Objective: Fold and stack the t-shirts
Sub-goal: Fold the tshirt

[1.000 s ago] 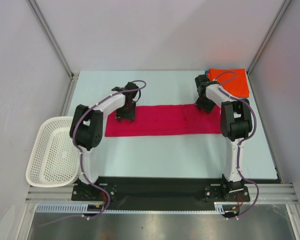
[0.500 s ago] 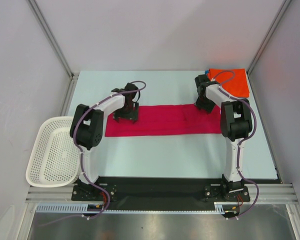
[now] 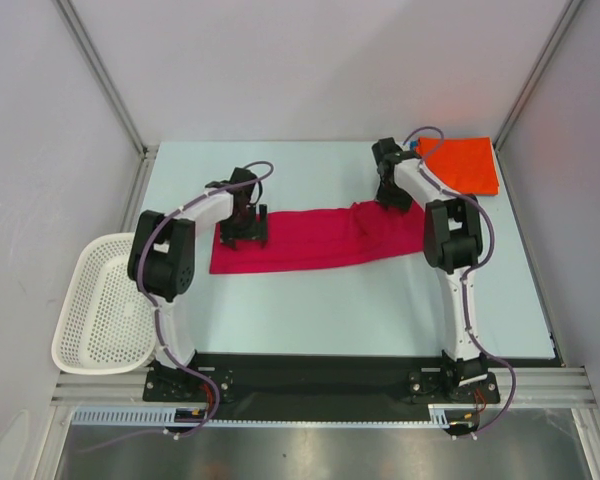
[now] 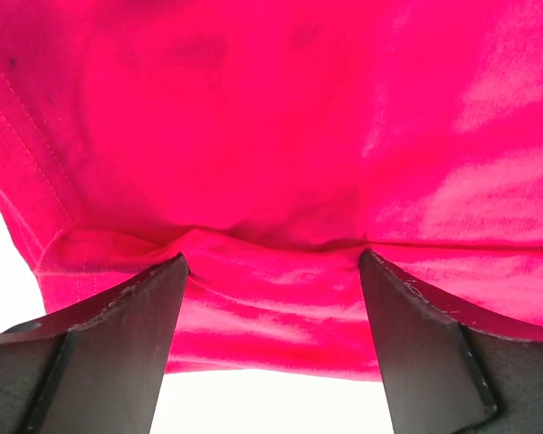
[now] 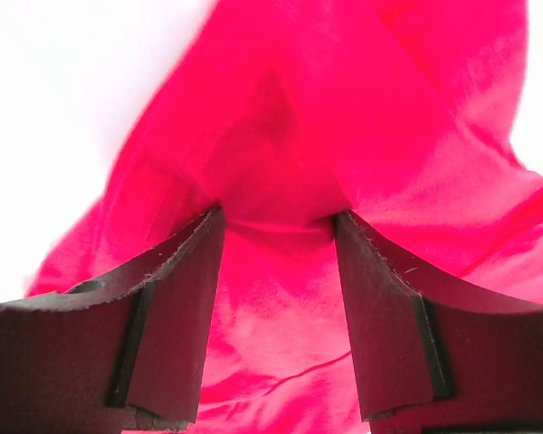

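Observation:
I will next have my left gripper press its closed fingertips down on the crimson t-shirt near the t-shirt's end farthest from the basket, so that it can turn the t-shirt for folding.
The crimson t-shirt [image 3: 300,245] lies as a long folded strip across the middle of the table. My left gripper [image 3: 242,232] is open and pressed down on the strip near its left end; in the left wrist view [image 4: 271,258] its fingers stand wide apart with a ridge of crimson cloth [image 4: 253,136] between the tips. My right gripper [image 3: 390,195] is shut on the strip's right end, and a bunch of crimson cloth [image 5: 344,108] sits between its fingers [image 5: 278,217]. That end is raised and rumpled. The orange t-shirt [image 3: 462,165] lies folded at the back right. The blue one does not clearly show.
A white perforated basket [image 3: 100,300] stands at the table's left edge, beside the left arm. Metal frame posts and grey walls close the left, right and back sides. The arm bases sit on a black plate at the near edge.
My right gripper has moved left and towards the back, pulling the crimson strip's right end with it, so that end is now bunched. My left gripper has shifted slightly left along the strip.

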Controlling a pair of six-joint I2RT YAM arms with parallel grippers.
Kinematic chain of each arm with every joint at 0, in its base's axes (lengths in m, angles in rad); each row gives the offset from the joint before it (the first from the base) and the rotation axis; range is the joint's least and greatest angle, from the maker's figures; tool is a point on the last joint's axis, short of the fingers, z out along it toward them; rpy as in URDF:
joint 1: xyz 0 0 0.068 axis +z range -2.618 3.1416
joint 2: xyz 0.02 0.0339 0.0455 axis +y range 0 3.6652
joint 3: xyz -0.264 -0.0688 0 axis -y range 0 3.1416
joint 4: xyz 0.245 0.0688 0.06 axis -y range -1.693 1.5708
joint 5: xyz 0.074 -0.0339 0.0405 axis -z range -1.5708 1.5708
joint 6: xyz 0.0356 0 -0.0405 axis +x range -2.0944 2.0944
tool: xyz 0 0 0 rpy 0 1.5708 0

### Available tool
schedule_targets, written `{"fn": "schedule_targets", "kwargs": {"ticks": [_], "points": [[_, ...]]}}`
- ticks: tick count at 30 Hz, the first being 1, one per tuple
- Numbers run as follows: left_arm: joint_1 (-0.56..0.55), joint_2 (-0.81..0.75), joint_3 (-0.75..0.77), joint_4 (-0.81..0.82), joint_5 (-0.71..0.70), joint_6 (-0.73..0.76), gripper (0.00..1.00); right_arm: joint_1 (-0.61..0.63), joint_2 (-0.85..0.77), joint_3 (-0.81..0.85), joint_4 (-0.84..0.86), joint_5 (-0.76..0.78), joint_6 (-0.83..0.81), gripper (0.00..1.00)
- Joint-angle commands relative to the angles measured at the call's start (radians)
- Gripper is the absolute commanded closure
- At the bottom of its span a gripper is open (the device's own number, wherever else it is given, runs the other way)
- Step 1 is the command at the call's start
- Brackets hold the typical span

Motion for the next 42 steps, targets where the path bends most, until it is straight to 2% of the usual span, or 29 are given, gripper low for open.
{"fn": "schedule_targets", "kwargs": {"ticks": [1,7,13,20,24,29,32,35,38,41,42], "points": [[0.026,0.02,-0.128,-0.101,0.102,0.001,0.16,0.074,0.122,0.102,0.038,-0.096,-0.03,0.41],[-0.024,-0.048,-0.275,-0.084,0.24,-0.025,0.16,0.133,0.232,0.258,0.03,-0.158,-0.101,0.41],[-0.158,-0.109,-0.376,-0.053,0.383,-0.09,0.16,0.184,0.326,0.449,0.021,-0.251,-0.127,0.41],[-0.377,-0.106,-0.335,-0.019,0.539,-0.176,0.17,0.204,0.322,0.478,0.055,-0.336,-0.131,0.41],[-0.406,-0.157,-0.259,-0.018,0.616,-0.183,0.17,0.198,0.242,0.477,0.055,-0.357,-0.134,0.4],[-0.409,-0.184,-0.087,-0.148,0.538,-0.072,0.16,0.154,0.138,0.478,0.035,-0.411,-0.13,0.38],[-0.409,-0.221,-0.006,-0.156,0.516,-0.038,0.14,0.104,0.049,0.477,0.015,-0.467,-0.119,0.34],[-0.414,-0.264,0.05,-0.121,0.498,-0.001,0.14,0.049,-0.037,0.469,-0.032,-0.518,-0.115,0.29],[-0.414,-0.27,0.088,-0.065,0.475,0.03,0.14,0.003,-0.126,0.452,-0.089,-0.526,-0.119,0.28],[-0.414,-0.211,0.16,-0.023,0.428,0.04,0.16,-0.07,-0.251,0.362,-0.183,-0.497,-0.133,0.29],[-0.414,-0.191,0.203,-0.001,0.42,0.037,0.17,-0.113,-0.29,0.27,-0.221,-0.488,-0.142,0.29]]}}
